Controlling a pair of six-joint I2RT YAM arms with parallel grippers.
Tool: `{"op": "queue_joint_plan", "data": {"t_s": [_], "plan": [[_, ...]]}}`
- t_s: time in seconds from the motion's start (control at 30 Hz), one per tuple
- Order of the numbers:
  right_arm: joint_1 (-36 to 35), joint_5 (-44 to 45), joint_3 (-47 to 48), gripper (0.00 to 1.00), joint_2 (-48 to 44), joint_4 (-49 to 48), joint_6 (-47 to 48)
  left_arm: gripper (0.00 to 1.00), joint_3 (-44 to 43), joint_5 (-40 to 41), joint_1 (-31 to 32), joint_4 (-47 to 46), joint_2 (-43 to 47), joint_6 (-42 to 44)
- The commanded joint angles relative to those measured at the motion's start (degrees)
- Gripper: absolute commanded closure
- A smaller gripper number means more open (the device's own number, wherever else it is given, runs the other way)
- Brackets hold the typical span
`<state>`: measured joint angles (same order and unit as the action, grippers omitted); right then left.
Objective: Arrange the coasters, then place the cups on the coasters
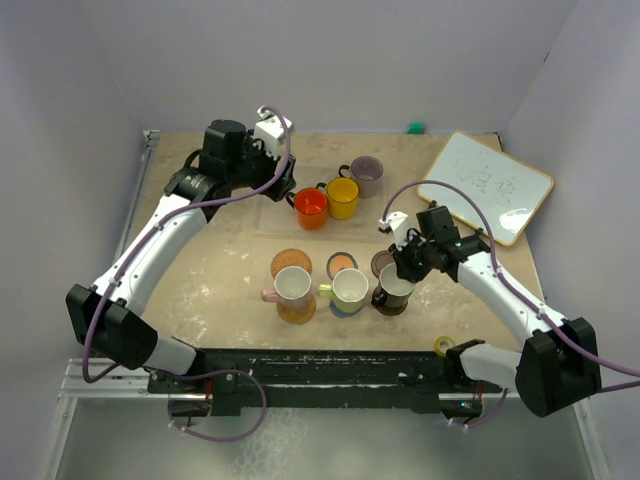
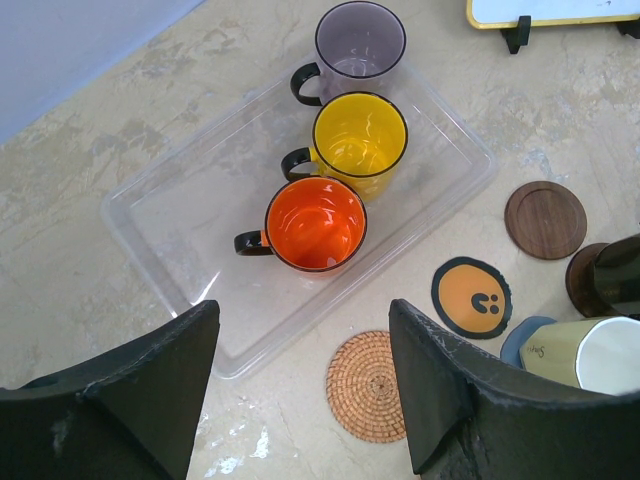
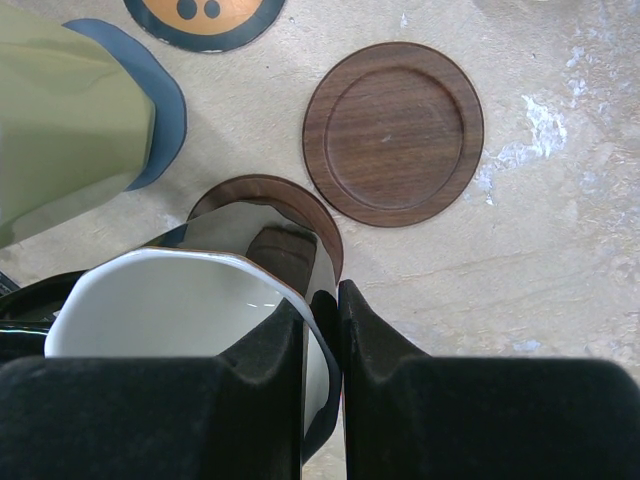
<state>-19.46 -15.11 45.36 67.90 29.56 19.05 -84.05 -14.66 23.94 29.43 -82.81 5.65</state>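
Note:
My right gripper should open now. The black cup (image 3: 190, 310) would rest on the coaster, because its base is within the dark brown coaster's edge.
My right gripper (image 3: 322, 312) is shut on the rim of the black cup (image 3: 190, 310), one finger inside its white bowl and one outside. The cup sits over a dark brown coaster (image 3: 270, 195); contact is hidden. A second dark brown coaster (image 3: 393, 132) lies bare beside it. The pale yellow-green cup (image 1: 349, 289) stands on the blue-grey coaster (image 3: 165, 110), and the pink cup (image 1: 292, 285) on an orange-brown one (image 1: 297, 312). My left gripper (image 2: 303, 312) hangs open and empty above the tray's near edge. The red-orange (image 2: 315, 224), yellow (image 2: 360, 140) and mauve-grey (image 2: 360, 45) cups stand in the tray. A woven coaster (image 2: 372, 386) and an orange-centred coaster (image 2: 471, 297) lie bare.
The clear plastic tray (image 2: 170, 230) lies at the table's middle back. A whiteboard (image 1: 485, 185) leans at the back right. A small yellow tape roll (image 1: 444, 346) sits near the right arm's base, and a green object (image 1: 415, 127) by the back wall.

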Motion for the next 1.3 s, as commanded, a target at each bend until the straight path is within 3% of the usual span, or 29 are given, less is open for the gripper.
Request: {"op": "queue_joint_plan", "data": {"t_s": [0.0, 0.4, 0.57, 0.7, 0.93, 1.27], "plan": [[0.0, -1.3, 1.7, 0.87, -0.6, -0.8, 1.0, 0.34, -0.5, -0.8, -0.5, -2.5, 1.1, 0.8], [0.0, -1.0, 4.4, 0.68, 1.2, 3.4, 3.2, 0.34, -0.4, -0.6, -0.4, -2.5, 0.8, 0.8], [0.0, -1.1, 7.0, 0.49, 2.1, 5.8, 7.9, 0.34, -0.4, -0.6, -0.5, -2.4, 0.9, 0.8], [-0.3, -2.4, 9.8, 0.40, 3.2, 8.6, 13.0, 0.34, -0.5, -0.6, -0.4, -2.3, 1.1, 0.9], [-2.7, -2.1, 14.6, 0.42, 6.4, 13.5, 17.9, 0.34, -0.3, -0.3, -0.4, -2.1, 1.5, 1.2], [-4.1, -0.5, 16.8, 0.61, 9.3, 15.0, 18.2, 0.34, -0.1, 0.0, -0.4, -2.1, 1.6, 1.4]]}}
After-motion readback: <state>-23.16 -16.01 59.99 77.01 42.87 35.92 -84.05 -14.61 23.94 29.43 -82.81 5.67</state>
